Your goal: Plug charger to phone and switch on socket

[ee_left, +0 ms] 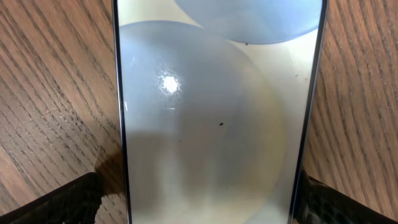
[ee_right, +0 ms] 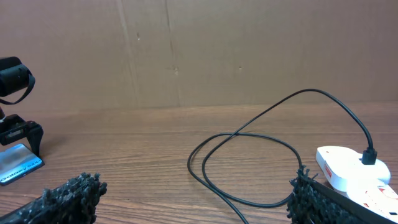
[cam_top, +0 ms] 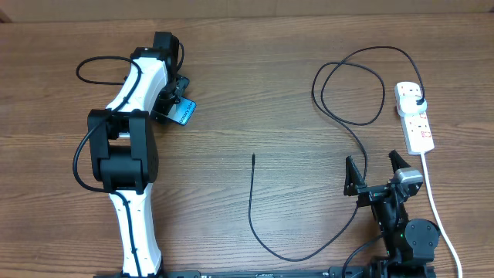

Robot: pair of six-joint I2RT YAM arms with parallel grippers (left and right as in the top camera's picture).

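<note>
My left gripper needs to close on the phone now, because the phone [cam_top: 184,113] lies between its fingers, with one finger down beside the phone's edge.
The phone [cam_top: 184,113] lies at the far left with its teal screen up; it fills the left wrist view [ee_left: 211,124]. My left gripper [cam_top: 174,99] is open and straddles the phone's sides [ee_left: 198,198], with a gap of wood at the left finger. The charger is a thin black cable. Its connector tip [cam_top: 253,157] lies free mid-table, and its plug [cam_top: 417,99] sits in the white socket strip [cam_top: 414,127]. My right gripper [cam_top: 377,167] is open and empty over the cable, near the strip [ee_right: 339,165].
The cable [ee_right: 249,134] makes loose loops [cam_top: 349,85] left of the strip and a long curve [cam_top: 293,257] toward the front edge. The strip's white cord [cam_top: 440,216] runs to the front right past the right arm. A cardboard wall [ee_right: 186,50] stands behind the table.
</note>
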